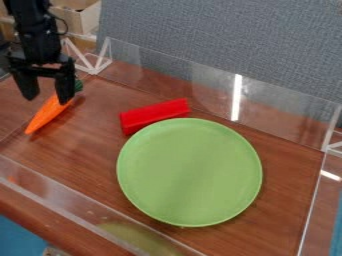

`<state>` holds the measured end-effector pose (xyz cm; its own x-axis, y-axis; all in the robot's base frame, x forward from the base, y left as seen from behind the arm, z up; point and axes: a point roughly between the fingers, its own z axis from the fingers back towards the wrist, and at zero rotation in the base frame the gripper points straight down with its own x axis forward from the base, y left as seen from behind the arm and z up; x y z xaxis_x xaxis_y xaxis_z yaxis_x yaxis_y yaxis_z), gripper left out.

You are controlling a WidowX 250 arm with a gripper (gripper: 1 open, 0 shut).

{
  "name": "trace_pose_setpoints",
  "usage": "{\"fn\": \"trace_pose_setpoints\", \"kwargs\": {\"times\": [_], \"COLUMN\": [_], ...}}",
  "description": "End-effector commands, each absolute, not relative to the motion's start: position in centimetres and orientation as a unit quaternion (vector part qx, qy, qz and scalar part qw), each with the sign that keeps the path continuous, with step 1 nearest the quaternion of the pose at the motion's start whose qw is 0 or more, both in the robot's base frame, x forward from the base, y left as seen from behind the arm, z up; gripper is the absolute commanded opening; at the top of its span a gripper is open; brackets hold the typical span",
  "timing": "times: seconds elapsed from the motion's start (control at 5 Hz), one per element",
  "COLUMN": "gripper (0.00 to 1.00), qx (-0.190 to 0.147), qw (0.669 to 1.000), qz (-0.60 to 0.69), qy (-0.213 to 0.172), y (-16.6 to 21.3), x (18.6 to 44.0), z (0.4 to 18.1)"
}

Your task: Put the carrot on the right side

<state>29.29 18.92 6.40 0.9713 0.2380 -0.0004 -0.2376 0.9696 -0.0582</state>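
Observation:
I will next grab the carrot with my gripper by the carrot's thick upper end (60, 101), so that I can put it on the right side.
The carrot (44, 117), small, orange and tapered, lies on the wooden table at the left, its tip pointing toward the near left. Its green top is partly hidden behind my gripper. My black gripper (44, 88) hangs pointing down directly over the carrot's upper end. It is open, its right finger in front of the carrot and its left one off to the left, and nothing is held. The green plate (189, 170) lies to the right in the middle of the table.
A red rectangular block (154, 115) lies just beyond the plate's far left rim. Clear acrylic walls (254, 95) fence the table at the back, right and front. Cardboard boxes (74, 15) stand behind the wall at the back left.

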Motion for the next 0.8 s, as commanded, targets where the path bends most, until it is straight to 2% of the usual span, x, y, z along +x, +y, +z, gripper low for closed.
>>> {"fn": "trace_pose_setpoints", "kwargs": {"times": [0.0,0.6], "gripper": [1.0,1.0], "qx": [-0.011,0.0], "qw": [0.992,0.989], "qz": [0.124,0.137], "qy": [-0.036,-0.051], "y": [19.3,19.1], "x": [30.9,32.3], "z": [7.6,6.7]}}
